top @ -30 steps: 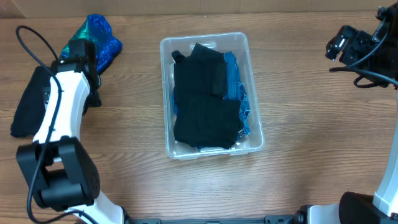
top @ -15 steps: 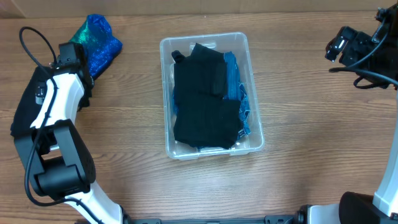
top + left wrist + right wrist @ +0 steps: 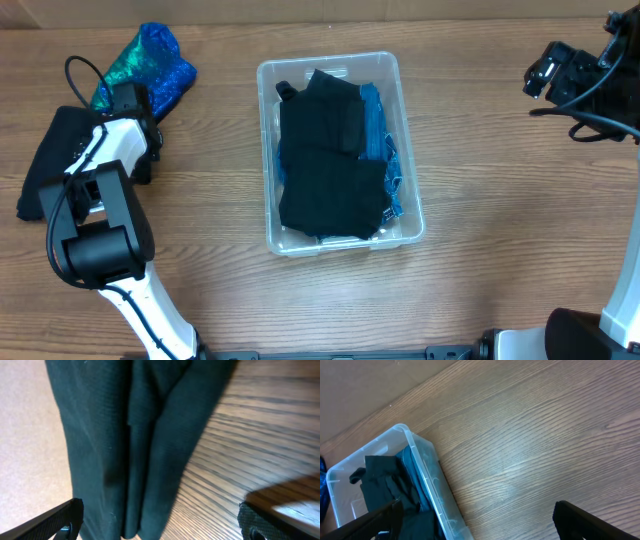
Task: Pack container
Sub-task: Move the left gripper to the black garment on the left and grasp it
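Note:
My left gripper grabs the folded black garment [image 3: 48, 165] [image 3: 131, 447] across its folded layers next, keeping it folded together to pack into the container.
The clear plastic container [image 3: 270, 80] sits mid-table and holds folded black cloth [image 3: 330, 160] and a blue garment [image 3: 380, 140]; it also shows in the right wrist view [image 3: 427, 467]. A folded black garment [image 3: 48, 165] lies at the table's left edge and fills the left wrist view [image 3: 130, 435]. A shiny blue-green garment [image 3: 160, 62] lies at the back left. My left gripper [image 3: 160, 522] is open and empty, just above the black garment's end. My right gripper [image 3: 475, 522] is open and empty, held high at the far right.
Bare wooden table surrounds the container. The left arm reaches from the front left over the black garment. The right arm's black wrist [image 3: 565, 75] and cables hang at the right edge.
The left arm has lowered its gripper towards the black garment at the left edge, turning its wrist a little. The right arm has not moved.

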